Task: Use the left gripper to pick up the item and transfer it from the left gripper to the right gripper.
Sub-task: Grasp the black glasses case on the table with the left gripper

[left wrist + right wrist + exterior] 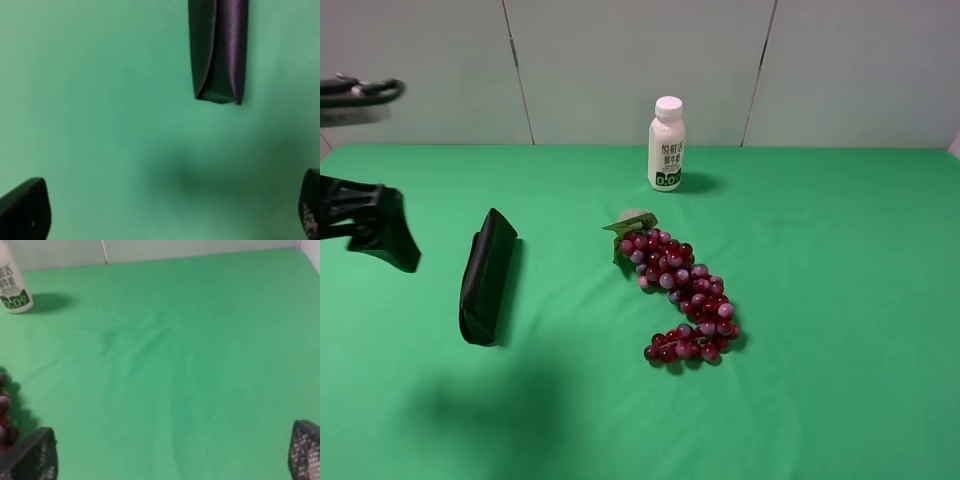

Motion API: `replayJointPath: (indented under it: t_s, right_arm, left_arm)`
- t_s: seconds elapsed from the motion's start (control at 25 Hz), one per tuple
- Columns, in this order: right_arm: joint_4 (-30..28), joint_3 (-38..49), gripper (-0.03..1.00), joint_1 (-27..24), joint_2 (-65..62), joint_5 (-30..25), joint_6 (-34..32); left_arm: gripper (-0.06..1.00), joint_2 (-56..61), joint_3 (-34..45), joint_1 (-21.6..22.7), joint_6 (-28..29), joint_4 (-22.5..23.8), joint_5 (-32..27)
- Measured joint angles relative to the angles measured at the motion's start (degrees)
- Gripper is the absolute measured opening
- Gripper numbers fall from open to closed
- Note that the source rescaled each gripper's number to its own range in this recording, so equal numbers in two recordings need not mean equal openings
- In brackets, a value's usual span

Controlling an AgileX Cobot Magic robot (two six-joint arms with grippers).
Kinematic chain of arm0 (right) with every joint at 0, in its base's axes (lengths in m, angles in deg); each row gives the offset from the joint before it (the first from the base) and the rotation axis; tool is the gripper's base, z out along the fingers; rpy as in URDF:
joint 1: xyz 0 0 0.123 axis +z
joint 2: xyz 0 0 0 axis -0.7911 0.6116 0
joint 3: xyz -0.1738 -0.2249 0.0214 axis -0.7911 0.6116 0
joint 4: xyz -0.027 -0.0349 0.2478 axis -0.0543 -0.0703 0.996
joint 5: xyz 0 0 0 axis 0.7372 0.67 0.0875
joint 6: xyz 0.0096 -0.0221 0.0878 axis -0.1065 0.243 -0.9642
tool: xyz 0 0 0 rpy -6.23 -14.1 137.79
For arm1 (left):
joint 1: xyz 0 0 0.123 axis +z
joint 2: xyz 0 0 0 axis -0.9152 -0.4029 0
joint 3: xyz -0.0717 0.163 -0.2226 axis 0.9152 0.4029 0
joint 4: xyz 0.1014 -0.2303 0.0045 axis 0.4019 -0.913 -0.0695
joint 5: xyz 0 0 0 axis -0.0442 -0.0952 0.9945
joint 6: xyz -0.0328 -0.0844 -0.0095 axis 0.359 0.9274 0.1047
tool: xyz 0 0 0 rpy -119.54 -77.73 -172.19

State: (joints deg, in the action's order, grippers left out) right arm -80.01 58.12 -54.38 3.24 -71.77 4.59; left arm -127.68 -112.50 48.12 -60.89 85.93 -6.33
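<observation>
Next, my left gripper grips the case by one short end (480, 328), which leaves the black case's other end (497, 222) free for my right gripper.
The item, a long flat black soft case (487, 277), lies on the green cloth left of centre; one end of it shows in the left wrist view (219, 50). My left gripper (382, 232) hovers to the left of the case, apart from it. Its two fingertips (25, 210) stand wide apart with only cloth between them, so it is open and empty (170, 212). My right gripper is outside the exterior high view. In the right wrist view its fingertips (32, 457) stand wide apart over bare cloth, open and empty (170, 455).
A bunch of red-purple grapes (682, 292) lies at the centre, also at the edge of the right wrist view (5, 412). A white bottle with a green label (666, 145) stands at the back, also seen from the right wrist (12, 285). Grey wall panels stand behind.
</observation>
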Motion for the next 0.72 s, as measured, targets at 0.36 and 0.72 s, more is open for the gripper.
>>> replayJointPath:
  t_s: [0.36,0.72]
  right_arm:
    - [0.0,0.0,1.0,0.0,0.0,0.0,0.0]
    - [0.0,0.0,1.0,0.0,0.0,0.0,0.0]
  left_arm:
    - [1.0,-13.0,0.0,-7.2,7.7,0.8,8.1]
    - [1.0,-22.9,0.0,-8.1,10.0,0.8,15.8]
